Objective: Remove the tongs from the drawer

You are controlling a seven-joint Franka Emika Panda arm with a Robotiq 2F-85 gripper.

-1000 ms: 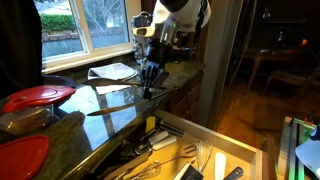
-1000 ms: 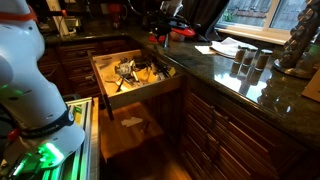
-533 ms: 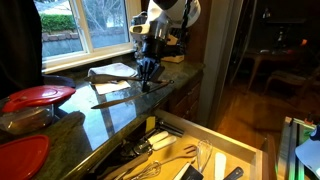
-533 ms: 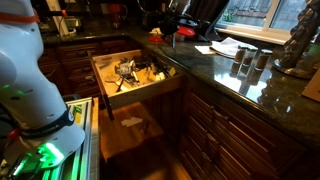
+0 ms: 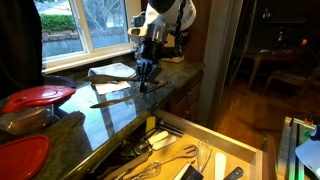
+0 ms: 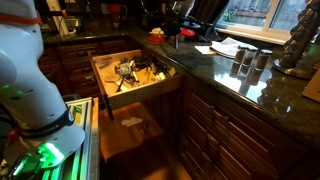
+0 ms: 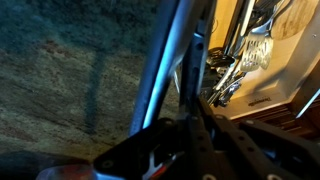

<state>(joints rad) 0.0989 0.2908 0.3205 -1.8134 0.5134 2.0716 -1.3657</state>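
The tongs' arms hang above the dark counter, apart from the shadow there, so my gripper lowers the tongs and only then opens.
The tongs (image 5: 115,97) are long metal ones, lying low and nearly flat over the dark granite counter (image 5: 120,120). One end is in my gripper (image 5: 146,80), which is shut on them. In the wrist view the tongs' silvery-blue arms (image 7: 165,70) run from the top down into my dark fingers (image 7: 200,135), with the counter behind them. The open drawer (image 5: 235,150) is in front of the counter, with several utensils in it; it also shows in an exterior view (image 6: 135,72) and at the wrist view's upper right (image 7: 255,50). My gripper (image 6: 172,34) is over the counter, away from the drawer.
A white cloth (image 5: 112,71) lies by the window behind the gripper. Red lids and a bowl (image 5: 35,100) stand at the counter's near end. Small jars (image 6: 250,58) and papers (image 6: 204,50) are on the counter further along.
My gripper has moved with the tongs along the counter toward the window, further from the drawer; the tongs' free end has moved with it.
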